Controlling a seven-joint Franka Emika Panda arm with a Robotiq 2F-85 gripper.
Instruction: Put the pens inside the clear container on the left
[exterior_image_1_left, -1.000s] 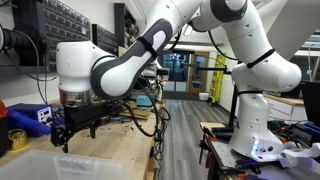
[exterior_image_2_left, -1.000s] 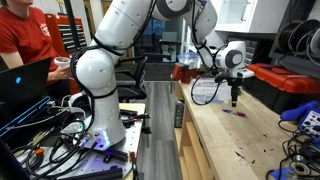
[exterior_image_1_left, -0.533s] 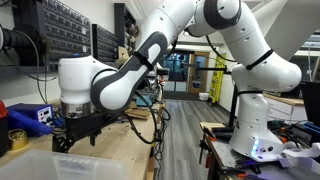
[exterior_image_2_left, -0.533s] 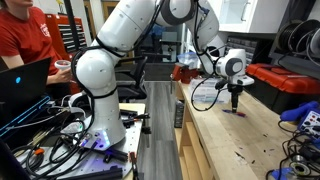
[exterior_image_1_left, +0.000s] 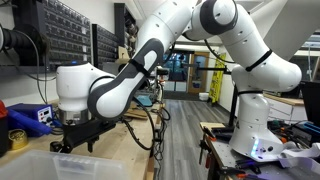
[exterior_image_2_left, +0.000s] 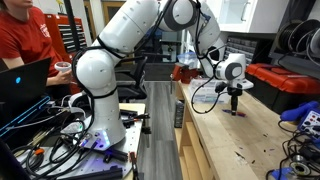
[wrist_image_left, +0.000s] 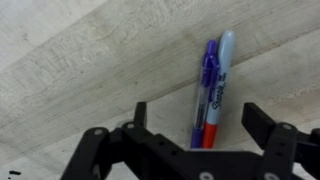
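Observation:
My fingers surround both pens near the table and should close.
Two pens lie side by side on the wooden table in the wrist view: a blue-and-clear pen (wrist_image_left: 205, 88) and a red marker with a pale bluish barrel (wrist_image_left: 221, 75). My gripper (wrist_image_left: 200, 120) is open, with one finger on each side of the pens, and is not touching them. In the exterior views the gripper (exterior_image_1_left: 75, 137) (exterior_image_2_left: 236, 104) hangs low over the table, just above the small pens (exterior_image_2_left: 238, 113). The clear container (exterior_image_1_left: 55, 167), a translucent bin, sits at the lower left, close beside the gripper.
A blue box (exterior_image_1_left: 30, 116) and a yellow roll (exterior_image_1_left: 18, 138) stand behind the bin. A person in red (exterior_image_2_left: 25, 45) sits at a laptop. A red case (exterior_image_2_left: 288, 77) and cables lie at the table's far side. The robot base (exterior_image_2_left: 100, 130) stands beside the table.
The arm has come down toward the table; the gripper now sits lower, right over the pens. The pens have not moved.

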